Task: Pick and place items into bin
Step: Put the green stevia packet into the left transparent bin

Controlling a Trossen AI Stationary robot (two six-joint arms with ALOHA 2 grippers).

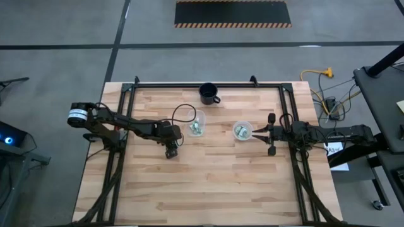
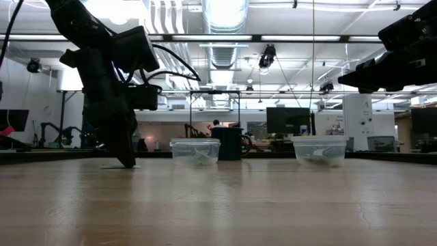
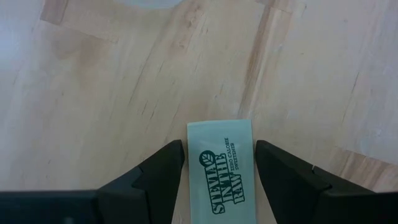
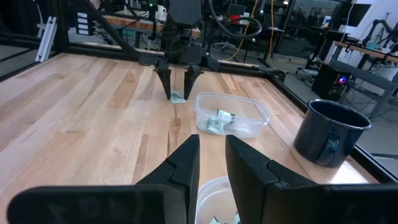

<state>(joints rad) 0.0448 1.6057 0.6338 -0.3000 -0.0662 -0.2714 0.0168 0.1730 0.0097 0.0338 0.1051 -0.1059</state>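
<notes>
The left gripper grabs the stevia packet by its long edges next, to get the packet into the clear bin point(image 1: 196, 122).
A pale green packet point(image 3: 221, 177) printed with dark letters lies flat on the wooden table. My left gripper point(image 3: 219, 149) is open and points down over it. Its two fingers stand on either side of the packet's long edges, with a thin gap on each side. In the high view my left gripper point(image 1: 172, 151) is left of the two clear cups and hides the packet. The right wrist view shows the packet point(image 4: 178, 98) between those fingers. My right gripper point(image 4: 212, 155), slightly open, hangs above the right clear cup point(image 1: 242, 130).
Both the left clear cup point(image 1: 196, 126) and the right one hold several small packets. A dark mug point(image 1: 209, 93) stands near the table's far edge. A black frame point(image 1: 208, 84) borders the table's far, left and right sides. Bare wood point(image 1: 208, 189) stretches toward the near edge.
</notes>
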